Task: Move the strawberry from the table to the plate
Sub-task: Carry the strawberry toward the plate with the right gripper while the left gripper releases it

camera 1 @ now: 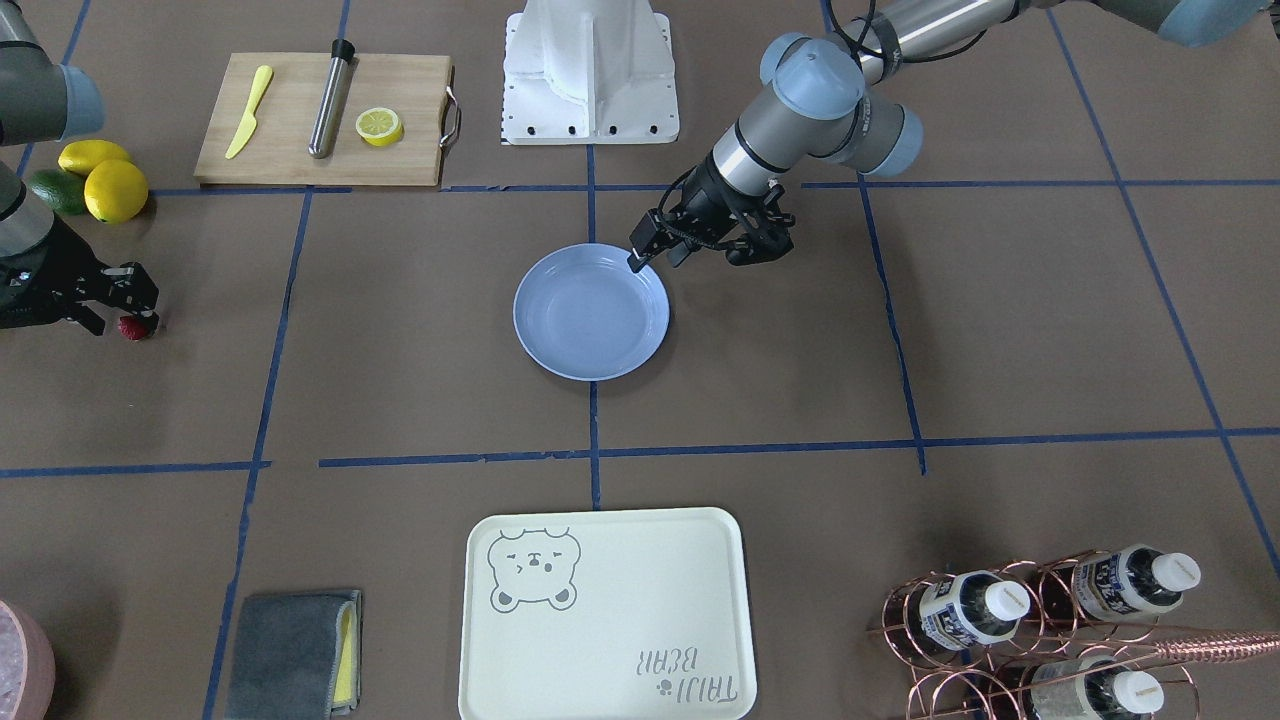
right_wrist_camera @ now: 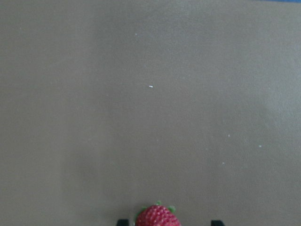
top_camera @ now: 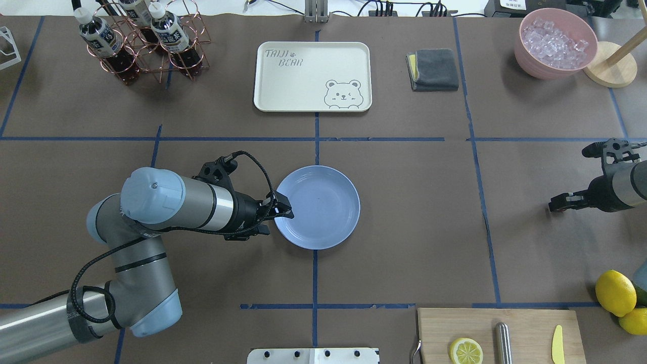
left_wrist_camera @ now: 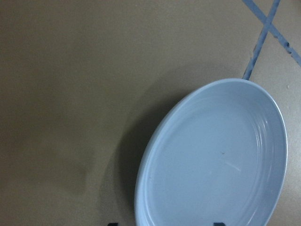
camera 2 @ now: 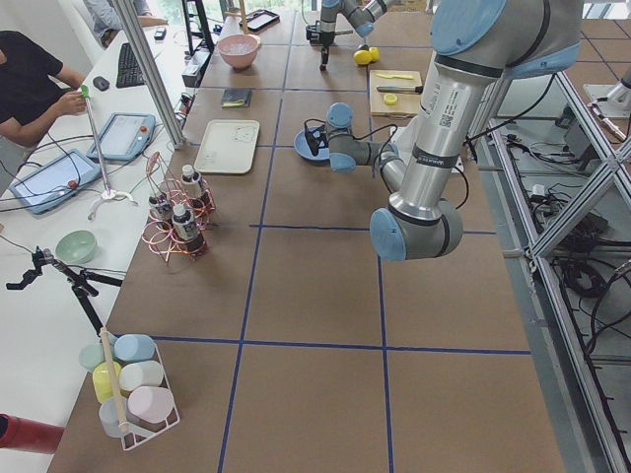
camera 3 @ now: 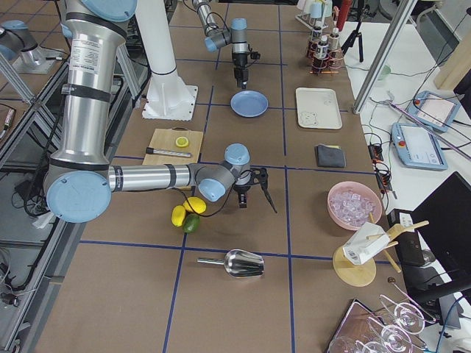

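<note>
My right gripper will next take the small red strawberry by its plump body (camera 1: 133,328), so it can move the strawberry onto the plate (camera 1: 590,315).
The strawberry (right_wrist_camera: 157,217) (camera 1: 135,327) is a small red berry lying on the brown table (camera 1: 420,330), far out on the robot's right side. My right gripper (camera 1: 125,312) stands open right over it; in the right wrist view the berry sits between the two dark fingertips (right_wrist_camera: 122,222) with a gap on each side. The light-blue plate (top_camera: 323,202) (camera 1: 590,315) is empty at the table's middle. My left gripper (top_camera: 284,210) (camera 1: 643,252) hovers open above the plate's rim on the robot's left side, holding nothing. The overhead view does not show the strawberry.
Two lemons (camera 1: 112,185) and an avocado (camera 1: 55,190) lie just behind the right gripper. A cutting board (camera 1: 325,120) carries a lemon half, a yellow knife and a metal rod. A cream bear tray (camera 1: 605,615), grey cloth (camera 1: 290,655), bottle rack (camera 1: 1040,625) and ice bowl (top_camera: 556,43) line the far side.
</note>
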